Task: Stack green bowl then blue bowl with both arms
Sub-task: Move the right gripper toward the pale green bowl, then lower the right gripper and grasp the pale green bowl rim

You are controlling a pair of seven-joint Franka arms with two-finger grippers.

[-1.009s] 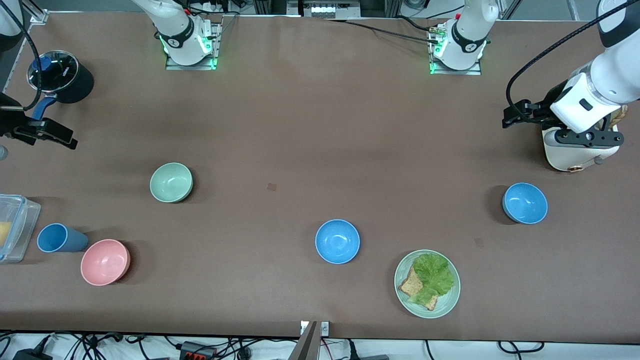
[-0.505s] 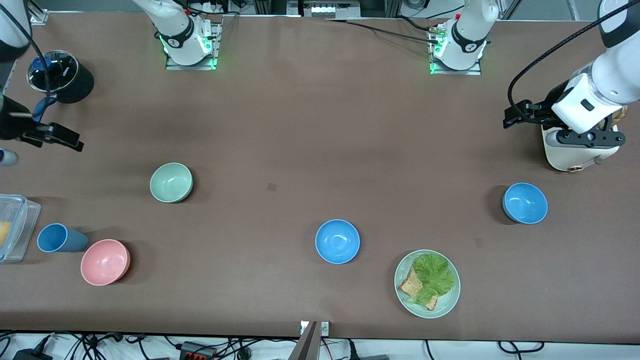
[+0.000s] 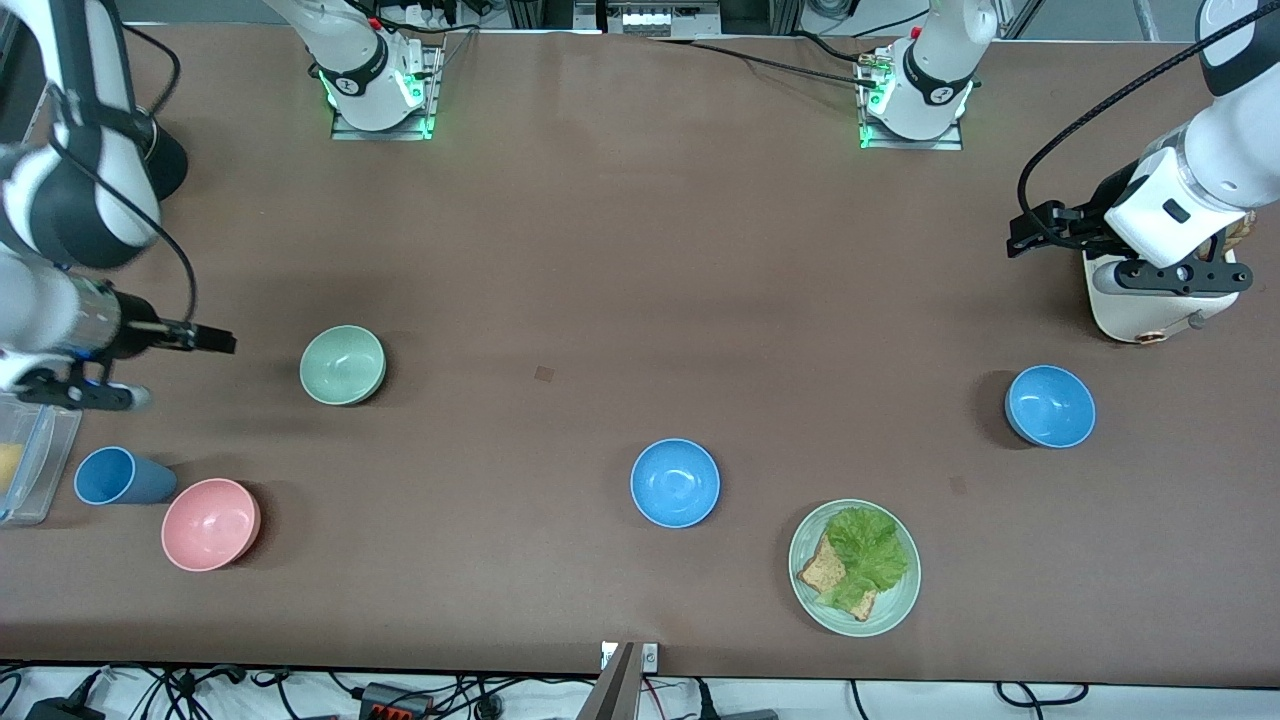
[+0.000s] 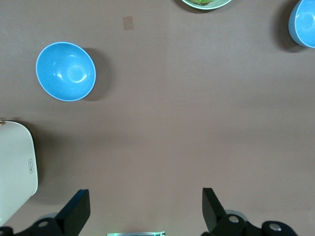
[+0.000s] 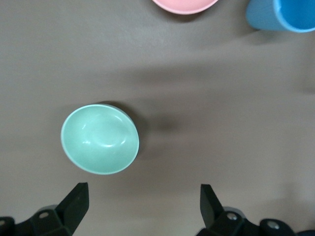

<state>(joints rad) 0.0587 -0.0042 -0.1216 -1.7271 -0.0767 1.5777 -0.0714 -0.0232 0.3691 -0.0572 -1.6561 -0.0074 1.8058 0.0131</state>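
The robot's right gripper will next grab the green bowl by its rim, to stack it with the blue bowl in the middle of the table.
The green bowl stands upright toward the right arm's end of the table; it also shows in the right wrist view. One blue bowl stands mid-table near the front edge, and a second blue bowl stands toward the left arm's end. The left wrist view shows both, the second and the mid-table one. My right gripper is open and empty over bare table beside the green bowl. My left gripper is open and empty above the table beside a white appliance.
A pink bowl, a blue cup and a clear container sit at the right arm's end. A green plate with lettuce and toast lies near the front edge. The white appliance stands under the left arm.
My right arm has swung in from the table's end, and its gripper now sits beside the green bowl. The left arm has barely moved. The bowls have not moved.
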